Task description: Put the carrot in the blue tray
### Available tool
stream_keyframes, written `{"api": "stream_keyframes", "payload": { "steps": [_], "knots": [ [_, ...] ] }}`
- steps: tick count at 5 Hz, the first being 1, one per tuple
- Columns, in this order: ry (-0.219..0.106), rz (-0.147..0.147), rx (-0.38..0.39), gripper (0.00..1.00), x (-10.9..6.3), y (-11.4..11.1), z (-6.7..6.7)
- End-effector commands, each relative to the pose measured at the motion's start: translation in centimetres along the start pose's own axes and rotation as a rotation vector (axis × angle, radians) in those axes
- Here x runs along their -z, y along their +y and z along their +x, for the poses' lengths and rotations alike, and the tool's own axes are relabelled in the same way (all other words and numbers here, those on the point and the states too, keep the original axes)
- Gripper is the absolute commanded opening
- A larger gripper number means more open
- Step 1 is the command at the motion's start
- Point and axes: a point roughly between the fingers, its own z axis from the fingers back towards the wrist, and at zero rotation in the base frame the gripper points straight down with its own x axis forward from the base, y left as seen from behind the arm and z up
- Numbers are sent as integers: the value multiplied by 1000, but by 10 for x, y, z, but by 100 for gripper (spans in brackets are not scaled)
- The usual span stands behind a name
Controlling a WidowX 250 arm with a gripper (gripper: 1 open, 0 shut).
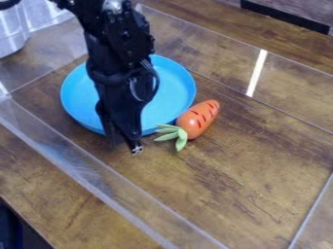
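Observation:
My gripper is shut beside the carrot's leaves, so it reopens next before it closes on the orange body (198, 118).
The carrot (201, 118) lies on the wooden table just right of the blue tray (166, 83), its orange body pointing up-right and its green leaves (170, 136) toward the lower left. My gripper (132, 147) points steeply down at the table in front of the tray's near rim, just left of the leaf tips. Its fingers are apart, and I see nothing between them. The black arm hides the middle of the tray.
A clear sheet with raised edges covers the dark wooden table (247, 185). A grey metal object (11, 34) stands at the far left edge, behind the tray.

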Motion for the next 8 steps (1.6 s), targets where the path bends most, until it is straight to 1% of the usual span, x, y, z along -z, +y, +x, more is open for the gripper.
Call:
{"api": "stream_keyframes", "payload": {
  "steps": [1, 2, 3, 4, 5, 6, 8],
  "knots": [
    [-54, 29, 6, 0, -22, -1, 8],
    [-53, 25, 8, 100, -14, -3, 11],
    [-54, 20, 10, 100, -6, -4, 15],
    [-65, 22, 34, 100, 2, -5, 22],
    [-74, 32, 57, 100, 12, -7, 30],
    [-81, 39, 64, 100, 18, -6, 35],
    [-111, 33, 71, 100, 23, -7, 48]
  ]
}}
